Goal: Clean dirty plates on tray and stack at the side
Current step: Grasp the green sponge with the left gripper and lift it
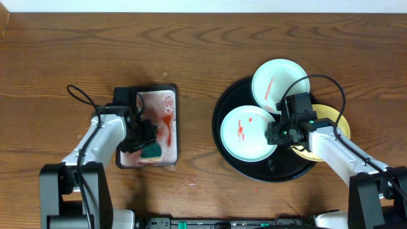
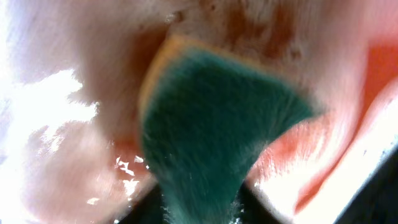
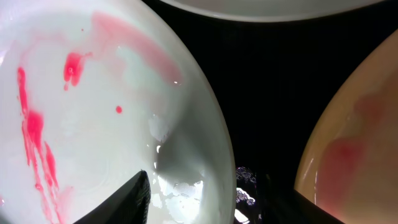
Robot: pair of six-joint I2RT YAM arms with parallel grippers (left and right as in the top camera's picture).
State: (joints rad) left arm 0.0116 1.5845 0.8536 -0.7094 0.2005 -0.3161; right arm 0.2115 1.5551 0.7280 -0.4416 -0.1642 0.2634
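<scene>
My right gripper has one finger over the plate's inside and the other beside the plate's outer edge, so it is time to close on the plate's rim now.
The round black tray (image 1: pixel 224 105) holds three plates. A pale plate (image 1: pixel 245 132) with red smears lies at its front left, also in the right wrist view (image 3: pixel 81 112). A second smeared pale plate (image 1: pixel 280 84) lies behind it. A yellow plate (image 1: pixel 334 117) is mostly hidden under my right arm; its smeared edge shows in the right wrist view (image 3: pixel 354 143). My right gripper (image 1: pixel 275 135) (image 3: pixel 208 199) is open and straddles the front plate's right rim. My left gripper (image 1: pixel 147 143) (image 2: pixel 199 214) is shut on the green sponge (image 1: pixel 151 151) (image 2: pixel 211 124).
The sponge sits low in a small rectangular black-rimmed tray (image 1: pixel 173 121) with a wet, pink-stained inside (image 2: pixel 62 124), at the left. Bare wood tabletop (image 1: pixel 191 51) lies between and behind the two trays. A few drops mark the wood near the front.
</scene>
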